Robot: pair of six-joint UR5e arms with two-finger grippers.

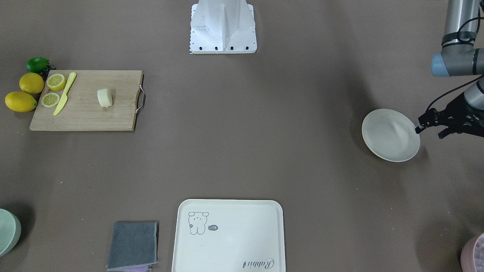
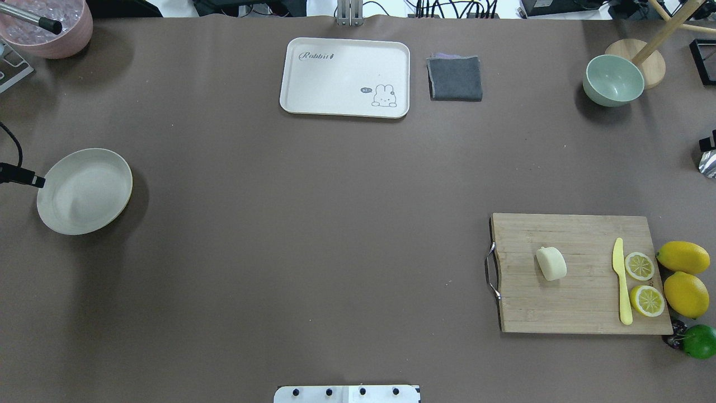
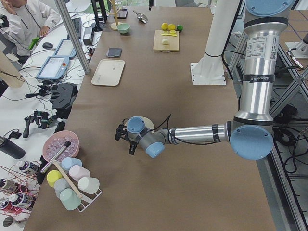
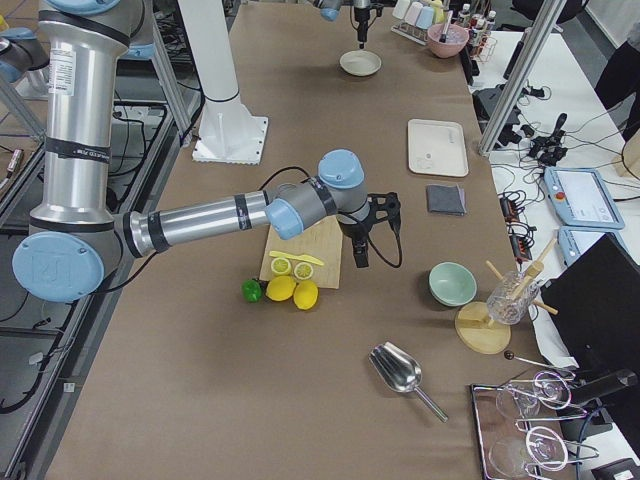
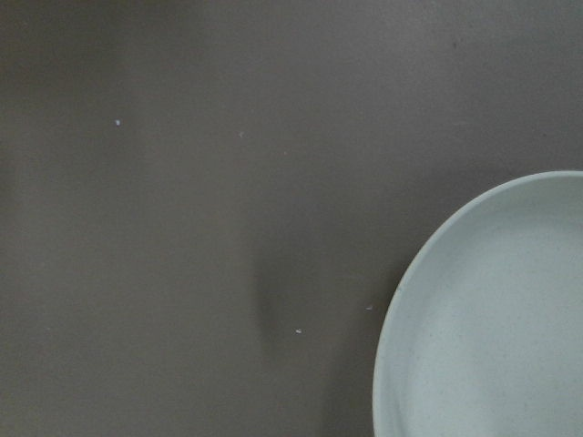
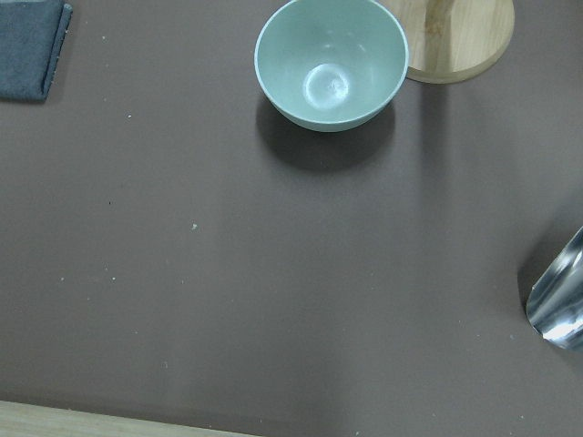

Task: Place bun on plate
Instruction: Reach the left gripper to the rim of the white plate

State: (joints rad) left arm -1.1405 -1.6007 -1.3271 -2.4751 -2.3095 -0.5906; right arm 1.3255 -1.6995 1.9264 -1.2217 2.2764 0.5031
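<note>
My left gripper should next grab the plate by its rim, so that the round off-white plate's middle stays free to receive the bun.
The bun, a small pale cream lump, lies on the wooden cutting board at the robot's right, on the left in the front view. The round off-white plate rests empty far across the table on the robot's left. My left gripper hovers just beside the plate's outer rim, fingers apart and holding nothing. Its wrist view shows only the plate's edge. My right gripper hangs past the board toward the green bowl, open and holding nothing.
On the board lie a yellow knife and two lemon halves. Whole lemons and a lime lie beside it. A rabbit tray, grey cloth, green bowl and metal scoop line the far side.
</note>
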